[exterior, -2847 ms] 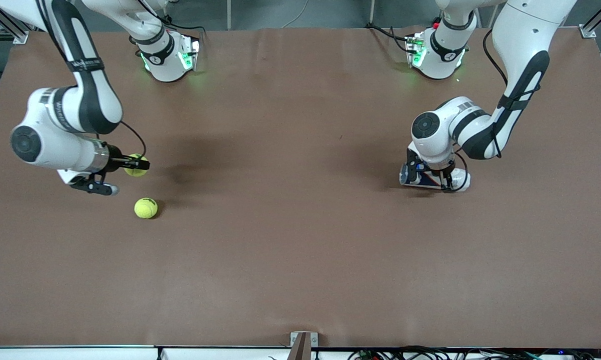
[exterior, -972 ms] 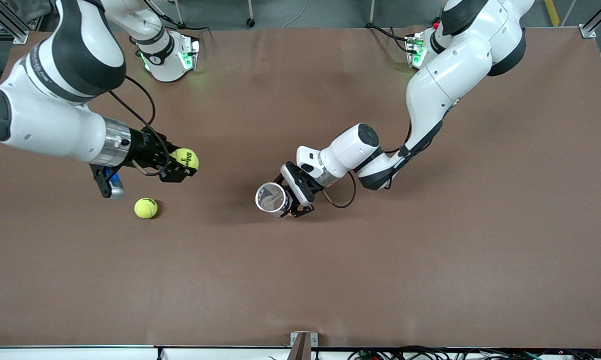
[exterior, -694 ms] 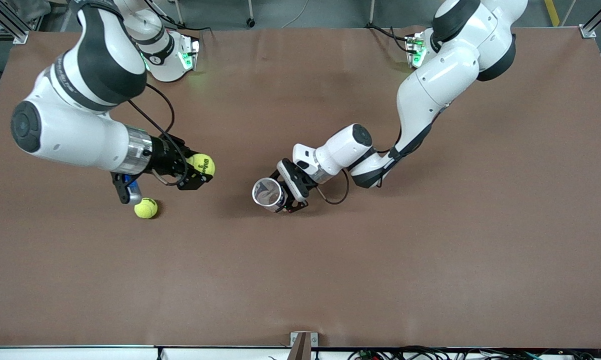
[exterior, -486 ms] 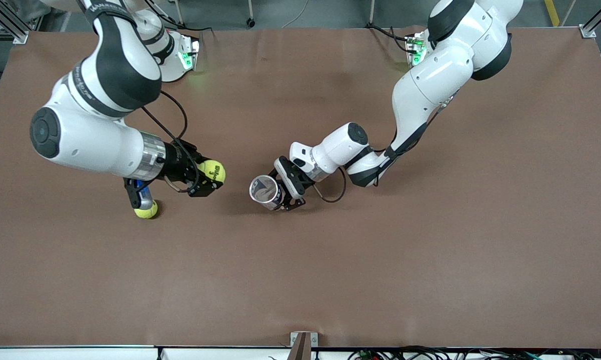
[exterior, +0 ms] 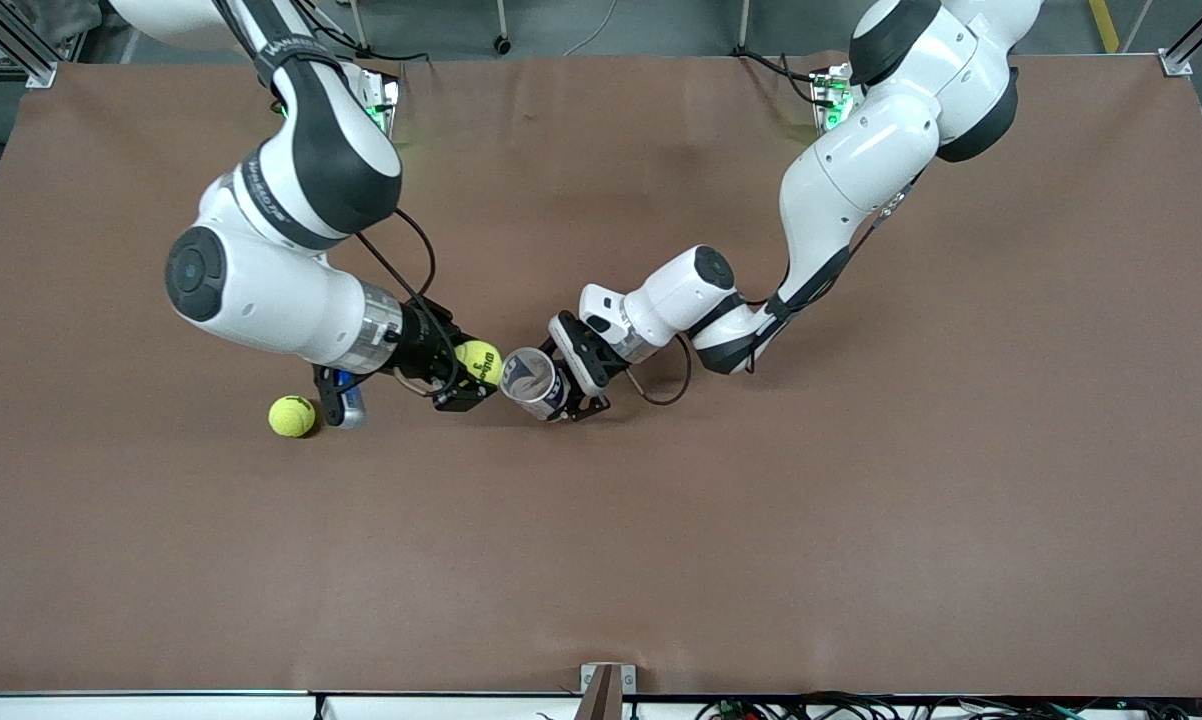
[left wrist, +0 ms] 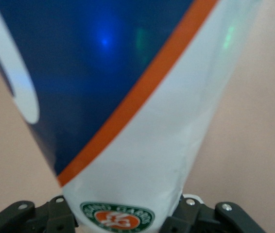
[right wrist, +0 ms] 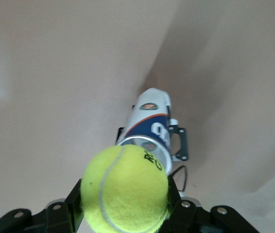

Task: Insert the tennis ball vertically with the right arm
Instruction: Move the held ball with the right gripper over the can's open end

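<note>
My right gripper should move the tennis ball [right wrist: 124, 194] about 6 cm across, toward the can's opening, and lower it about 8 cm before opening: the ball is beside the can's rim [right wrist: 145, 138], outside the can's opening.
A yellow tennis ball [exterior: 478, 362] is clamped in my right gripper [exterior: 468, 377], held over the middle of the table. It fills the lower part of the right wrist view [right wrist: 125, 190]. My left gripper [exterior: 559, 383] is shut on a white, blue and orange ball can [exterior: 531, 378]. The can is held tilted in the air with its open mouth toward the ball. The ball sits right beside the can's rim, outside it. The can also shows in the right wrist view [right wrist: 150, 127] and fills the left wrist view [left wrist: 142, 121], where my left gripper [left wrist: 126, 216] clasps its base.
A second tennis ball [exterior: 292, 416] lies on the brown table [exterior: 761, 520], toward the right arm's end, close by the right wrist. Both arm bases stand along the table's edge farthest from the front camera.
The right arm has carried the ball from over the second ball toward the table's middle, up to the can's mouth. The left arm lifted the can, brought it to the middle, and now barely moves.
</note>
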Robot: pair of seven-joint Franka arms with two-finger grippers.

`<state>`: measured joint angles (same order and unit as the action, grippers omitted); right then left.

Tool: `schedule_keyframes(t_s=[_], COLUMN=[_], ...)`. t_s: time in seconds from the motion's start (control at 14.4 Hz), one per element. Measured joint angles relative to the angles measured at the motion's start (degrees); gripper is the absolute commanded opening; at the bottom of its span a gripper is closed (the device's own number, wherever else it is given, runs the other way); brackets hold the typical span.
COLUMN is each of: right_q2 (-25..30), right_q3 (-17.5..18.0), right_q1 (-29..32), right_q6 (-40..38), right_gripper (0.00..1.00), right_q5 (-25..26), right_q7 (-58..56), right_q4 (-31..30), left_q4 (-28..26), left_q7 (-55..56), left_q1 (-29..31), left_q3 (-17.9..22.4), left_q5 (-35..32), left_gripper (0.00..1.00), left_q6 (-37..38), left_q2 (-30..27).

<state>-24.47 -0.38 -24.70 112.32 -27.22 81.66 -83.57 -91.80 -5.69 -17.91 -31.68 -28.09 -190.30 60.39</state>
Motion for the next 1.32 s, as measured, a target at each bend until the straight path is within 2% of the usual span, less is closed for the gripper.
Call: schedule_keyframes(t_s=[0.49,1.32], right_q2=[-2.2,-3.2], right_q3=[-0.1,-0.3], right_q1=[-1.0,-5.2], right_q6=[2.6,3.1], right_gripper=[0.03,0.05], right_q5=[0.0,0.2], right_q7=[0.6,0.9], right_q4=[0.1,-4.6], left_q4=[-0.2,-0.1], left_q7=[-0.1,-0.1], left_q1=[-2.8,-3.0], left_q3=[4.5,4.8], left_q5=[-1.4,-2.2], left_gripper=[0.70,0.73], left_q6=[-7.2,-7.4], left_q2=[1.8,1.8])
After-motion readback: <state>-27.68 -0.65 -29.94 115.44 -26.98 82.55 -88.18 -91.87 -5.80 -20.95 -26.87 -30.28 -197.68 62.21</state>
